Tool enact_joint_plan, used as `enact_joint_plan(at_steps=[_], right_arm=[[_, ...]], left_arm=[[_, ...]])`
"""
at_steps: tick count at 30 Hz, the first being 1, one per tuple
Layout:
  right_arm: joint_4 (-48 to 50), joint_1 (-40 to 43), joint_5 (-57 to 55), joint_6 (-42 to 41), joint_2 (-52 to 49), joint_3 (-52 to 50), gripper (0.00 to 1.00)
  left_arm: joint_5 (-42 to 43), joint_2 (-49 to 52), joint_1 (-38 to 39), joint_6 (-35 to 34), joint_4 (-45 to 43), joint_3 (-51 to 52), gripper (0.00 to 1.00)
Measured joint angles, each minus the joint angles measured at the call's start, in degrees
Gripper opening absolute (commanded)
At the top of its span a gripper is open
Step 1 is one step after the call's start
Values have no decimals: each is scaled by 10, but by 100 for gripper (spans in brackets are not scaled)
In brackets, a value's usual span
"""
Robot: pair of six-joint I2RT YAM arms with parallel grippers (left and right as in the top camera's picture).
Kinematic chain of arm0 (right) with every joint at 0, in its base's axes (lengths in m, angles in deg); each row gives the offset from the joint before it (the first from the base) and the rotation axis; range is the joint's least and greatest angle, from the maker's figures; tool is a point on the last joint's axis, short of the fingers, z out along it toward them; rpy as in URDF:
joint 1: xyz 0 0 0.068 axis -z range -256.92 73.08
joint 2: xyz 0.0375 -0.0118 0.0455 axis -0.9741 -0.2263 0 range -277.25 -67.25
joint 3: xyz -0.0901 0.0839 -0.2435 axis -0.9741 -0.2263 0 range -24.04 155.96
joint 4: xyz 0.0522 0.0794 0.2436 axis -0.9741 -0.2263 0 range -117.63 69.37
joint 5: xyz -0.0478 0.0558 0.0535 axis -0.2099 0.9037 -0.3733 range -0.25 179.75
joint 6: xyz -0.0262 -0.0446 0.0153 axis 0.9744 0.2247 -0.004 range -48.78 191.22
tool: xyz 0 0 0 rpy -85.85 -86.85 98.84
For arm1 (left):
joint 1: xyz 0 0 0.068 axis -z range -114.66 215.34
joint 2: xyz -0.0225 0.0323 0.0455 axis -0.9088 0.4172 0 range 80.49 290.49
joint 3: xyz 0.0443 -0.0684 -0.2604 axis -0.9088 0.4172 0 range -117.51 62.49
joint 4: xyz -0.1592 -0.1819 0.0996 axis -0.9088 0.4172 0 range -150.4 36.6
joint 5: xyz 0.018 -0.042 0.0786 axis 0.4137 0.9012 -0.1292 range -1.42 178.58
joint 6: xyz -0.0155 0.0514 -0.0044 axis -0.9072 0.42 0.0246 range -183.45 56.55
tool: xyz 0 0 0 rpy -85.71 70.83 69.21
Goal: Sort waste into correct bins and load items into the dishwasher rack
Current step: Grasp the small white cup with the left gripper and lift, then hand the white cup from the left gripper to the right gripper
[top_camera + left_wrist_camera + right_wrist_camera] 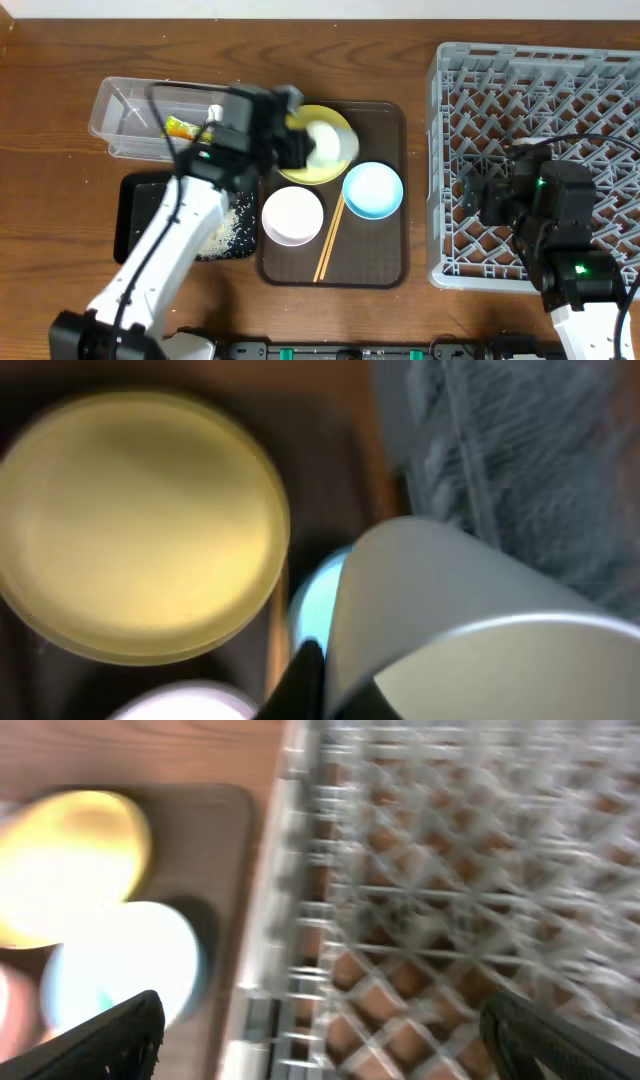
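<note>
The dishwasher rack (560, 100) is to be loaded, so next I will take the pale cup around its loose end (347, 144) with my right gripper, opposite my left gripper.
My left gripper (308, 146) is shut on the small pale cup (328, 142) and holds it above the round yellow plate (300, 170) on the brown tray. In the left wrist view the cup (470, 610) fills the right side next to one black finger (308, 678), with the plate (140, 525) at the left. The light-blue bowl (373, 190), the white bowl (293, 215) and the two chopsticks (330, 240) lie on the tray. My right gripper (490, 195) is open and empty over the left part of the grey dishwasher rack (560, 100); its view is blurred (330, 1040).
The clear tub (125, 110) at the back left holds the green-and-orange wrapper (182, 127) and a small white wad (215, 112). The black tray (135, 215) in front of it carries rice scraps (230, 225). The brown serving tray (385, 265) lies between the bins and the rack.
</note>
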State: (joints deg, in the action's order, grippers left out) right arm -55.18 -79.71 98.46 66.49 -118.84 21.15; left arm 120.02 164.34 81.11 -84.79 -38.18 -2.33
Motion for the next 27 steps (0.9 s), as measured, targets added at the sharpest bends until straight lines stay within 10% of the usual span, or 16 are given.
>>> enact_joint_plan(at_steps=[12, 27], right_arm=[[56, -32, 303, 60, -118, 1, 99], [375, -43, 580, 83, -207, 1, 91]], left_arm=[[426, 125, -10, -164, -193, -1, 6], [501, 125, 25, -181, -197, -1, 6]])
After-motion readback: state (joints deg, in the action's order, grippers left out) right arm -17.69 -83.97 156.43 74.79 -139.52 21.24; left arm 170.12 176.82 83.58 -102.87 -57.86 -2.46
